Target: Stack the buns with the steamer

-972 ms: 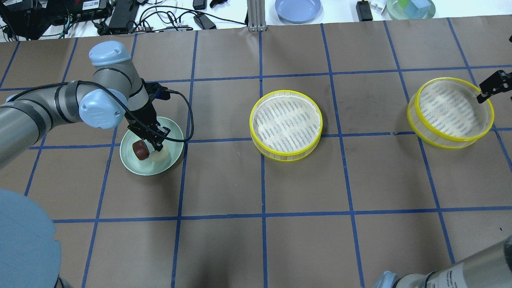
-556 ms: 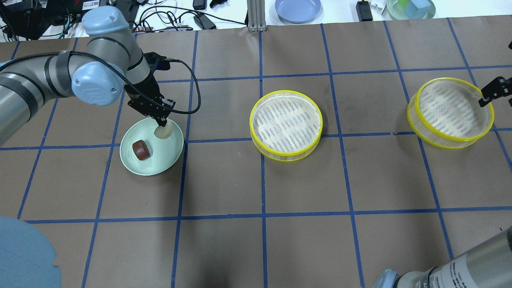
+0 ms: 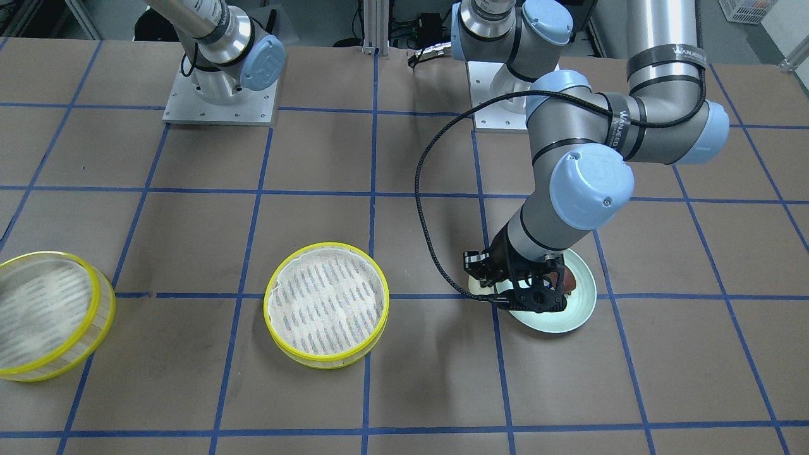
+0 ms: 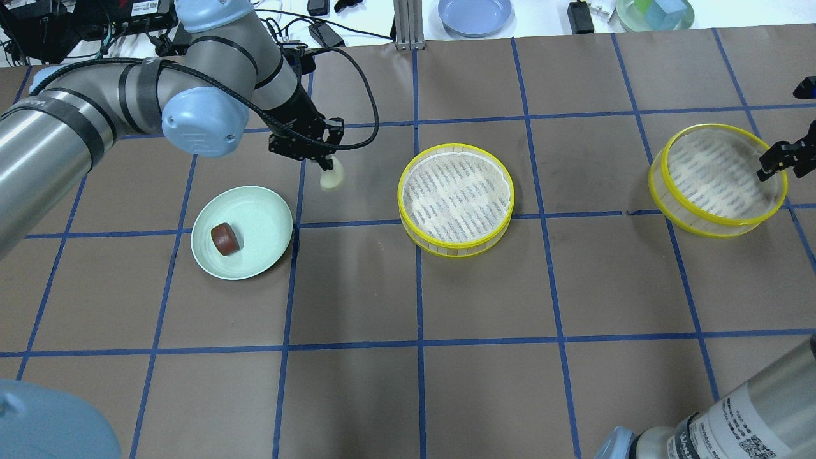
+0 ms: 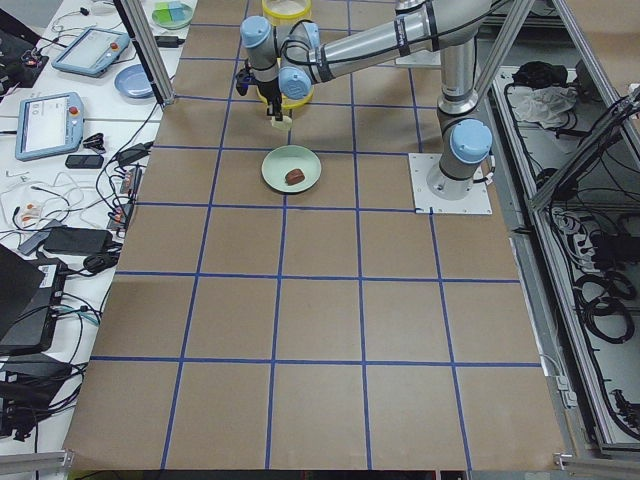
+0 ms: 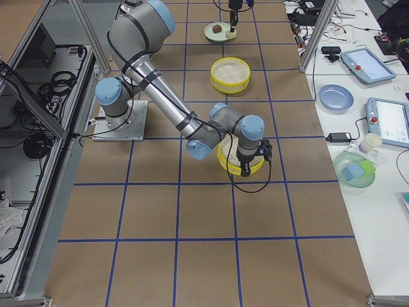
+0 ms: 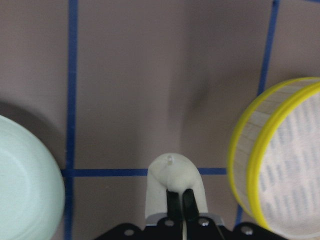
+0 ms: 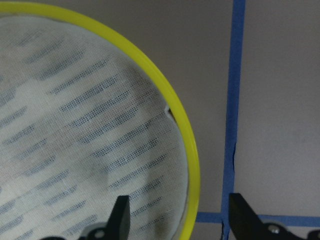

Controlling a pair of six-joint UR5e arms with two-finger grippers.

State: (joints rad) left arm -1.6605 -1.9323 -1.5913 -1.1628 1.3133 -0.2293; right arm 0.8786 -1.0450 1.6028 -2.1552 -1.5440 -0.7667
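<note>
The second steamer tray will next be grabbed by its yellow rim [image 8: 191, 177] with my right gripper, to stack it onto the middle steamer tray.
My left gripper [image 4: 326, 167] is shut on the off-white bun [image 4: 332, 178] and holds it above the table between the pale green plate [image 4: 258, 213] and the middle steamer tray [image 4: 456, 199]. The left wrist view shows the bun [image 7: 172, 172] in the fingertips, with the tray's yellow rim [image 7: 250, 150] to its right. The reddish-brown bun [image 4: 225, 239] lies on the plate. My right gripper [image 4: 770, 167] is open, with the second steamer tray's [image 4: 714, 175] right rim [image 8: 192, 165] between its fingers [image 8: 120, 217].
Beyond the far table edge lie a blue plate [image 4: 475, 14], a clear bowl with blocks [image 4: 655, 13], cables [image 4: 255, 25] and a metal post [image 4: 403, 25]. Blue tape lines grid the brown table.
My left gripper has lifted the off-white bun off the green plate and carried it up and right toward the middle tray. My right gripper has moved down to the right tray's rim.
</note>
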